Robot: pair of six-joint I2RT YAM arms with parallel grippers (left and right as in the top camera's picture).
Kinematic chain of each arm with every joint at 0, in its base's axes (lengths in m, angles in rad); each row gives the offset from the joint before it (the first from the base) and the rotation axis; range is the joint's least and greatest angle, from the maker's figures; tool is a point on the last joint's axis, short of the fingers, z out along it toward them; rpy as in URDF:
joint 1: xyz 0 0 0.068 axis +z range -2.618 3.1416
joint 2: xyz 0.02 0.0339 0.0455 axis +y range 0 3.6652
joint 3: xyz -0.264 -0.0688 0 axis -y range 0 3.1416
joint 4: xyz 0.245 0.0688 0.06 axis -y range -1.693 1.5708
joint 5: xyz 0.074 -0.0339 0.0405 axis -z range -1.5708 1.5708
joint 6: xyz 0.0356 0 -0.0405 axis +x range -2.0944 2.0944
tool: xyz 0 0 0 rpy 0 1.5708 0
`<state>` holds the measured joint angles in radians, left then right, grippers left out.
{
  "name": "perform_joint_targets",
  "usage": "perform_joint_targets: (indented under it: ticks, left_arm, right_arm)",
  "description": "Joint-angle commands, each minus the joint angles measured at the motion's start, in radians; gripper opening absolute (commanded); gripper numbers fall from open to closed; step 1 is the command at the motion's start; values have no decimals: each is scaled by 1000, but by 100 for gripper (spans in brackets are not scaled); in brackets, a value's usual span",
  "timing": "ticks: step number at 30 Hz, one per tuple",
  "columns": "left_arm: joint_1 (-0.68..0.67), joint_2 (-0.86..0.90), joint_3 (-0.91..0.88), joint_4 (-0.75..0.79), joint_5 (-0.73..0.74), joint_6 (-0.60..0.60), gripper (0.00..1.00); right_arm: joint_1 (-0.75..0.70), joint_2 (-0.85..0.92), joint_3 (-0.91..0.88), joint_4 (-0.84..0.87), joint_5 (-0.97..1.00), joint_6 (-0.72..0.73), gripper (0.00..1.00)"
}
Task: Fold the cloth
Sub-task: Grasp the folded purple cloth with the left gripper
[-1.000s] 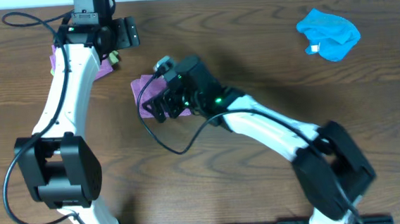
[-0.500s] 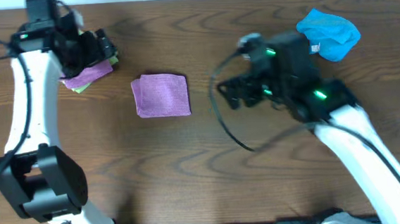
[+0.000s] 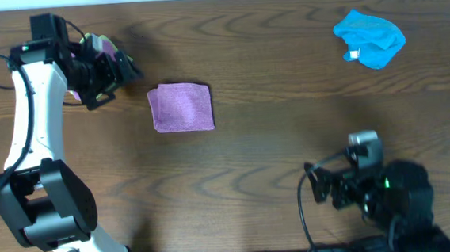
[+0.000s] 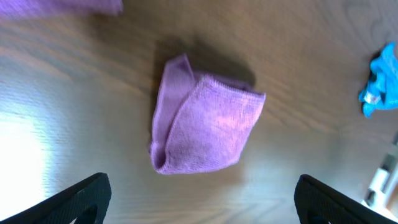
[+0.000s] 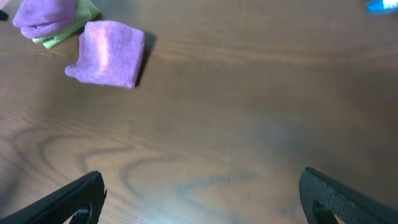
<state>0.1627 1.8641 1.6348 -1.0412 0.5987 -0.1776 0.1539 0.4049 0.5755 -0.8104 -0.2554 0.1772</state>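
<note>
The lilac-purple cloth [image 3: 181, 107] is to be stacked folded. My left gripper should grab its layered edge nearest the second purple cloth next.
The lilac-purple cloth [image 3: 181, 107] lies folded into a small square on the table, left of centre; no tag shows. It also shows in the left wrist view [image 4: 208, 124] and the right wrist view [image 5: 109, 53]. My left gripper [image 3: 114, 68] is open and empty, hovering left of the cloth and apart from it; in the left wrist view [image 4: 202, 211] its jaws stand wide apart. My right gripper [image 3: 323, 189] is open and empty, far from the cloth near the table's front right; its jaws [image 5: 202, 205] are wide over bare wood.
A bright blue cloth [image 3: 370, 38] lies at the back right. A second purple cloth on a yellow-green cloth [image 5: 51, 18] sits at the back left, beside my left gripper. The table is dark brown wood [image 3: 288, 114].
My right gripper has left the purple cloth and drawn back to the front right. My left gripper has shifted a little at the back left. The cloth stays folded.
</note>
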Motion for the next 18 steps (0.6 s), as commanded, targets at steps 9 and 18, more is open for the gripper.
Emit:
perform_joint_targets:
  ticks: [9,18]
  left_arm:
    - [1,-23,-259,138,144,34,96]
    - [0,-23,-530,484,269,-122,96]
  right_arm:
    - [-10,-223,-47,-109,40,127,99]
    - [-10,-223,-47,-107,39,256,99]
